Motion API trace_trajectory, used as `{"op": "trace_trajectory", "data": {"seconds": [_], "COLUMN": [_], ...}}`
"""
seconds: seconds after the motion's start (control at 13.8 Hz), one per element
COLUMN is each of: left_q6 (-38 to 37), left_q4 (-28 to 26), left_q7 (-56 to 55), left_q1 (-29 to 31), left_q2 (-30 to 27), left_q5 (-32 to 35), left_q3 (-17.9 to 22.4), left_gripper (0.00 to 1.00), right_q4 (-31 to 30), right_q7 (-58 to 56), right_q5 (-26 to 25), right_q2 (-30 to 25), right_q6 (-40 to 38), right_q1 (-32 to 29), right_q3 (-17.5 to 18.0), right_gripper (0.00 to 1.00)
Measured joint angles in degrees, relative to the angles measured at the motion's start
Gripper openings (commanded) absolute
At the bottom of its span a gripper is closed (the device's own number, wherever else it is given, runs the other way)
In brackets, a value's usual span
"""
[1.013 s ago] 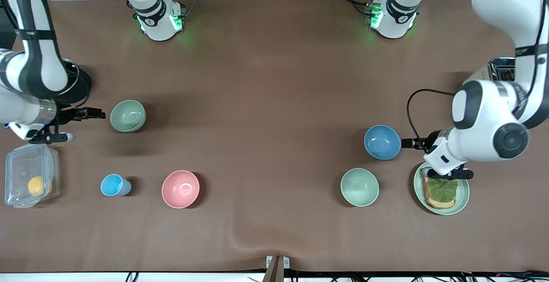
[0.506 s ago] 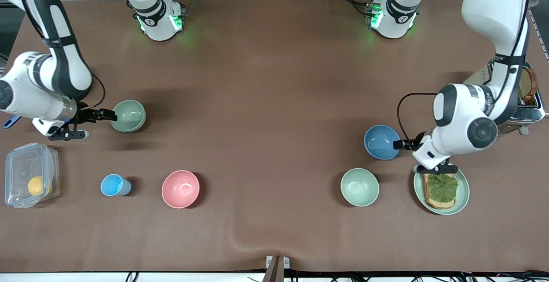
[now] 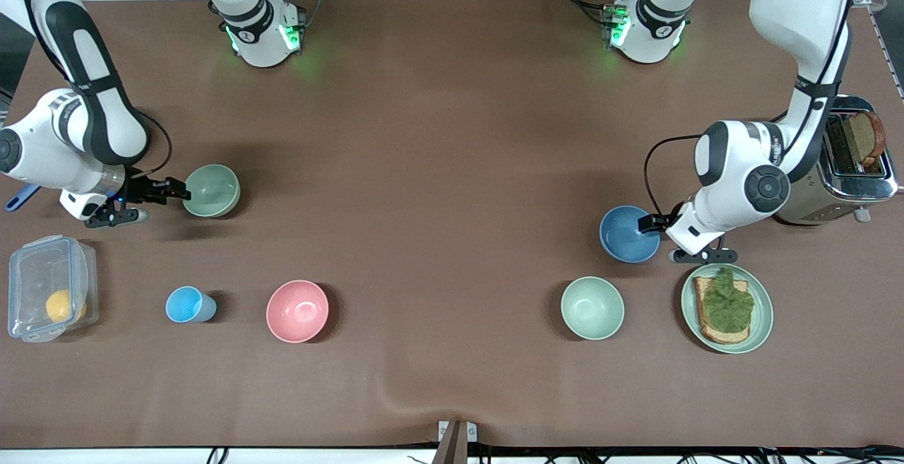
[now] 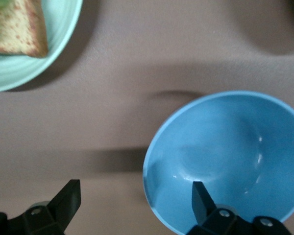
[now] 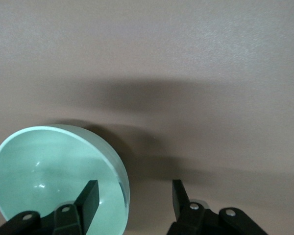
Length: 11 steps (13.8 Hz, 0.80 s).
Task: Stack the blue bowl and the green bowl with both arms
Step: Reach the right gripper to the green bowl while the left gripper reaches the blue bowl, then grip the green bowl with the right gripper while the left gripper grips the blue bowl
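Note:
The left gripper grabs the blue bowl by its rim [image 3: 654,215] next, to stack it with the green bowl.
The blue bowl [image 3: 627,235] stands toward the left arm's end of the table and shows in the left wrist view [image 4: 235,156]. My left gripper [image 3: 660,241] is open and low at its rim [image 4: 134,198], with one finger [image 4: 201,196] inside the bowl and the other outside. The sage-green bowl [image 3: 212,191] stands toward the right arm's end and shows in the right wrist view [image 5: 49,171]. My right gripper [image 3: 164,204] is open at its rim [image 5: 134,196], with one finger [image 5: 89,194] inside and the other outside.
A paler mint bowl [image 3: 592,307] and a mint plate [image 3: 761,308] with toast lie nearer the front camera than the blue bowl. A toaster [image 3: 840,167] stands beside the left arm. A pink bowl [image 3: 297,311], a light-blue cup [image 3: 187,304] and a clear box [image 3: 49,298] lie nearer the camera at the right arm's end.
My left gripper has moved off the plate to the blue bowl's rim. My right gripper has moved in to the green bowl's rim. Both bowls have stayed in place.

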Motion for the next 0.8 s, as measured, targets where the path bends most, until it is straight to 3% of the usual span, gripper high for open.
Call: {"op": "trace_trajectory", "data": {"seconds": [0.22, 0.29, 0.43, 0.51, 0.58, 0.72, 0.8], "left_q6": [0.5, 0.6, 0.6, 0.6, 0.6, 0.6, 0.6], "left_q4": [0.0, 0.0, 0.3, 0.4, 0.4, 0.4, 0.4], "left_q7": [0.0, 0.0, 0.0, 0.0, 0.0, 0.0, 0.0], "left_q1": [-0.2, -0.2, -0.3, -0.4, -0.4, -0.5, -0.5], "left_q2": [1.0, 1.3, 1.6, 1.8, 1.8, 1.9, 1.9], "left_q5": [0.0, 0.0, 0.0, 0.0, 0.1, 0.3, 0.4], "left_q3": [0.0, 0.0, 0.0, 0.0, 0.0, 0.0, 0.0], "left_gripper": [1.00, 0.81, 0.34, 0.20, 0.14, 0.09, 0.00], "right_q4": [0.0, 0.0, -0.4, -0.8, -1.2, -1.5, -1.3], "right_q7": [0.0, 0.0, 0.0, 0.0, 0.0, -0.1, -0.1], "right_q5": [0.4, 0.5, 0.7, 0.8, 0.8, 1.0, 1.1], "right_q2": [0.5, 0.8, 1.5, 1.7, 1.9, 1.6, 1.1], "right_q6": [0.7, 0.9, 2.2, 3.1, 3.8, 3.5, 2.5], "right_q1": [0.0, 0.0, 0.0, 0.0, 0.0, 0.0, 0.0], "right_q3": [0.2, 0.2, 0.2, 0.2, 0.2, 0.4, 0.6], "right_gripper": [0.27, 0.27, 0.16, 0.07, 0.00, 0.00, 0.00]}}
